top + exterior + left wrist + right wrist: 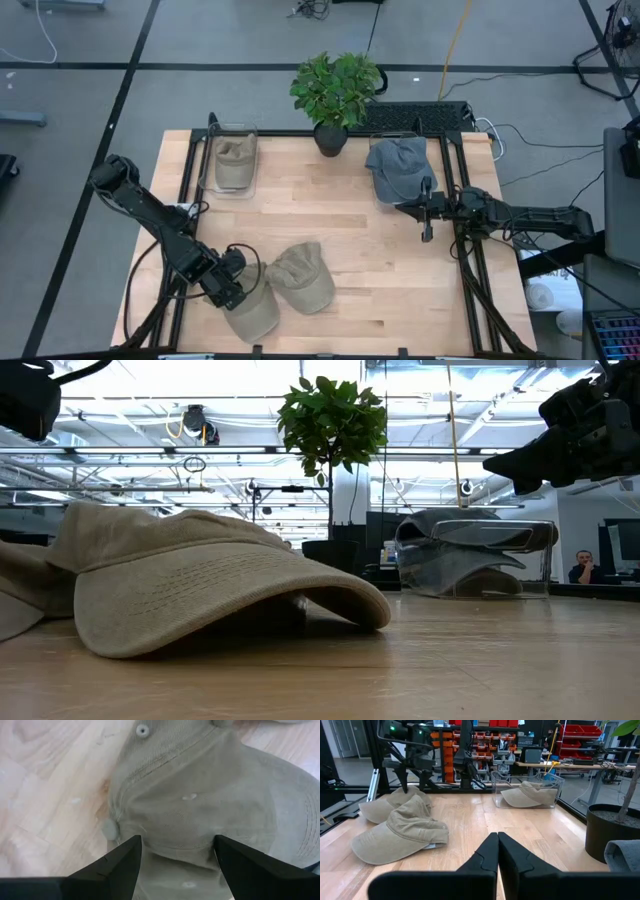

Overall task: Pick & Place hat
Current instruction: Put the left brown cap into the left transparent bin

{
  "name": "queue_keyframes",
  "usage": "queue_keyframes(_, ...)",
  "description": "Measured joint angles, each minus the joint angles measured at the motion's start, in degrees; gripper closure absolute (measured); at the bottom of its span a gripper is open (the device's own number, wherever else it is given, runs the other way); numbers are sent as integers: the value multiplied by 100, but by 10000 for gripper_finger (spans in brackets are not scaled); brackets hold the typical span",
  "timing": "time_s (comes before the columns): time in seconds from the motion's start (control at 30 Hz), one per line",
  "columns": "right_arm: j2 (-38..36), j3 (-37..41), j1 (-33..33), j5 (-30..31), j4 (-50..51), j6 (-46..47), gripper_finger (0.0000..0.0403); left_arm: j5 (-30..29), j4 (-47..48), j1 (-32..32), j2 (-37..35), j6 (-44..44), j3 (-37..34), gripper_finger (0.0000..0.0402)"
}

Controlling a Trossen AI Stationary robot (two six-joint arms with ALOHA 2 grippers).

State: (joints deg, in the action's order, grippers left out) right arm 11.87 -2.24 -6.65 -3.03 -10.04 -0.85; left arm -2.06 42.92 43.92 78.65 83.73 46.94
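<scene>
I need to close my left gripper on the cap now, because my fingers reach into the tan cap's top [255, 283] [175, 832], where the cloth creases at them.
Two tan caps lie on the table near its near edge. One cap [252, 312] [200, 795] sits under my left gripper [232, 280] [177, 839], which is open and points down, a finger on either side of the crown. The other cap [302, 276] [220, 590] [400, 835] rests on its brim and crown just to the right. My right gripper [427, 212] [497, 842] is shut and hovers above the table by the right edge, touching nothing. My left gripper comes down from above over the crown of the tan cap [180, 820], which lies flat on the table. Its open fingers [125, 865] straddle the crown. I cannot tell whether they touch the cloth.
A clear box [233, 160] [530, 795] at the far left holds a third tan cap. A clear box [398, 165] [470, 555] at the far right holds a grey cap. A potted plant [333, 95] stands at the far edge. Bare wood [330, 210] lies mid-table.
</scene>
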Motion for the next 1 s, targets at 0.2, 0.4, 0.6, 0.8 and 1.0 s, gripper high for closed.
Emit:
queue_keyframes(0.2,1,0,1,0,2,-1,403,-99,2,0,0,-158,0,140)
queue_keyframes(0.4,1,0,1,0,2,0,403,-97,4,0,0,-165,-2,151)
queue_keyframes(0.6,1,0,-1,0,2,1,403,-95,4,0,0,-156,-2,233)
queue_keyframes(0.8,0,0,1,0,1,0,403,-92,7,0,0,-154,-2,348)
queue_keyframes(1.0,-1,0,1,0,2,-1,403,434,31,12,0,-345,35,390)
